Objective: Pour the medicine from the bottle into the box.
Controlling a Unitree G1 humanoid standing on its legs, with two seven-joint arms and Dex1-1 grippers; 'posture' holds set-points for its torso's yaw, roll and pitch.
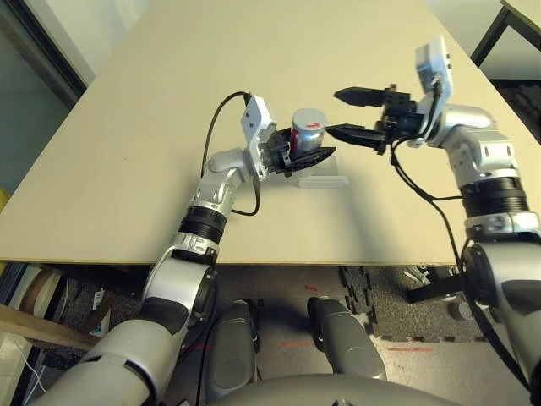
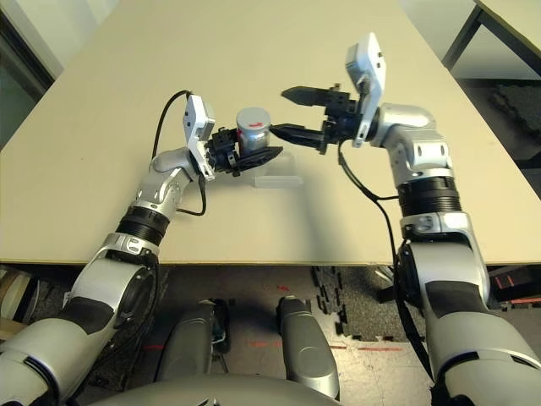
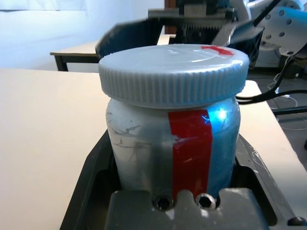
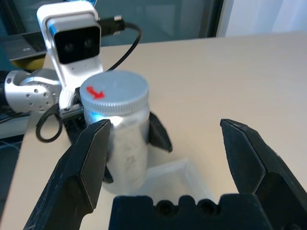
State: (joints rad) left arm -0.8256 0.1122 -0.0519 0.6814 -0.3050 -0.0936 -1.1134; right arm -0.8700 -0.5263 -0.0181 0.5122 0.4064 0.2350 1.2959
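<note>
I should move my right gripper toward the bottle (image 1: 308, 128) before I close it on the ribbed cap (image 1: 309, 117). My two fingers stop short of the cap, so they would miss the cap if I closed now.
My left gripper (image 1: 308, 145) is shut on the bottle (image 1: 308, 128), a silver-grey jar with a red stripe (image 3: 189, 148), and holds it upright. Its ribbed grey cap (image 4: 115, 91) is on and bears a red mark. The medicine is hidden inside. The box (image 1: 324, 176), a clear shallow tray, lies on the table just below and to the right of the bottle; it also shows as the box (image 4: 177, 179) in the right wrist view. My right gripper (image 1: 335, 112) is open, level with the cap and close on its right, one finger (image 4: 88, 163) beside the bottle.
The beige table (image 1: 127, 152) stretches far to the back and left; its front edge (image 1: 254, 262) runs just before my forearms. A black cable (image 1: 215, 127) loops off my left wrist. A second table's dark leg (image 1: 490, 34) stands at the far right.
</note>
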